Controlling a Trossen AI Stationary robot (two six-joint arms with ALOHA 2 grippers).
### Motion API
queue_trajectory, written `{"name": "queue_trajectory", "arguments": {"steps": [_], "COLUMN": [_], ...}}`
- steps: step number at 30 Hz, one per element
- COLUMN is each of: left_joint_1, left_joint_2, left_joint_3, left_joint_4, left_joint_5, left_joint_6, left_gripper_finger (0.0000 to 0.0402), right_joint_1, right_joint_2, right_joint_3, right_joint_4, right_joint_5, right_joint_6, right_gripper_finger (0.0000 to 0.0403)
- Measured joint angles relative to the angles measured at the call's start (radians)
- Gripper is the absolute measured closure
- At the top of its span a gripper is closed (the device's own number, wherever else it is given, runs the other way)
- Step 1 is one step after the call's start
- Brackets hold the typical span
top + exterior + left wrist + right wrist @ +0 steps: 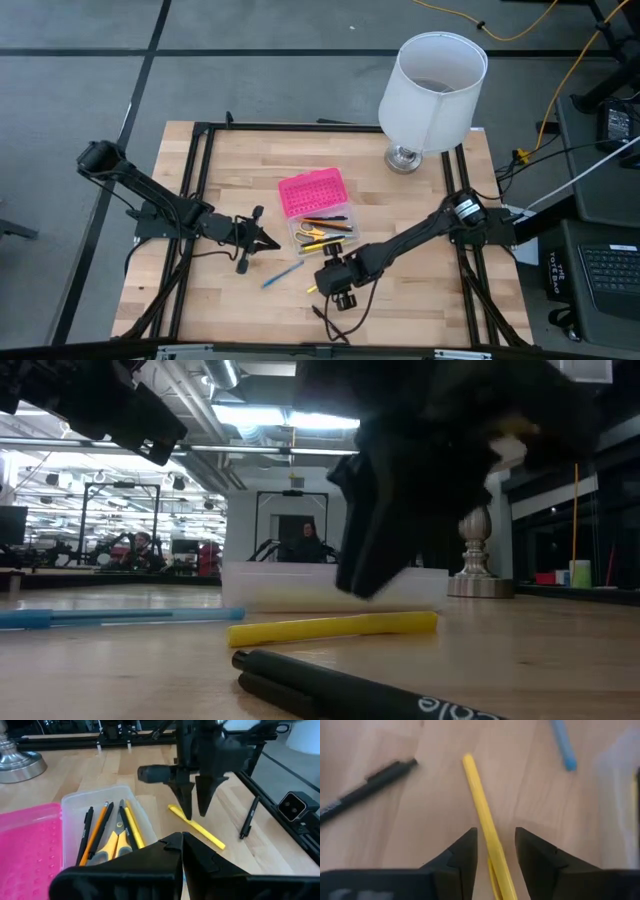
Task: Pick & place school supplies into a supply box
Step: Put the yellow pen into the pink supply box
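The right gripper grabs the yellow pen by its body (493, 845) next, beside the clipped cap, to put the pen in the supply box.
The supply box stands mid-table, its pink lid (312, 192) open beside the clear base (322, 233), which holds several pens and yellow-handled scissors (116, 842). A yellow pen (480, 805) lies flat on the wood in front of the box. My right gripper (495, 832) hangs over it, pointing steeply down and open. One finger stands on each side of the pen, with a gap between each finger and it. A blue pen (283, 274) and a black pen (365, 790) lie nearby. My left gripper (262, 240) waits shut, left of the box.
A white-shaded lamp (432, 95) stands at the table's far right corner. Black frame bars (190, 200) run along the table's sides. The right arm (200, 765) rises close in front of my left gripper. Bare wood lies left of the blue pen.
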Motion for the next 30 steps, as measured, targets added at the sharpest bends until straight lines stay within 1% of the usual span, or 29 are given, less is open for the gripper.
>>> {"name": "queue_trajectory", "arguments": {"steps": [7,18,23,26,30], "left_joint_1": [0.0,0.0,0.0,0.0,0.0], "left_joint_2": [0.001,0.001,0.001,0.001,0.001], "left_joint_3": [0.0,0.0,0.0,0.0,0.0], "left_joint_4": [0.0,0.0,0.0,0.0,0.0], "left_joint_5": [0.0,0.0,0.0,0.0,0.0], "left_joint_6": [0.0,0.0,0.0,0.0,0.0], "left_gripper_finger": [0.0398,0.0398,0.0398,0.0398,0.0398], "right_joint_1": [-0.004,-0.012,-0.021,-0.023,-0.026], "right_joint_2": [0.048,0.056,0.057,0.057,0.057], "right_joint_3": [0.0,0.001,0.001,0.001,0.001], "right_joint_4": [-0.008,-0.017,-0.019,-0.02,-0.02], "right_joint_5": [0.001,0.001,-0.031,-0.036,-0.053], "right_joint_6": [0.002,0.004,0.006,0.022,0.025], "right_gripper_finger": [0.0267,0.0267,0.0268,0.0278,0.031]}}
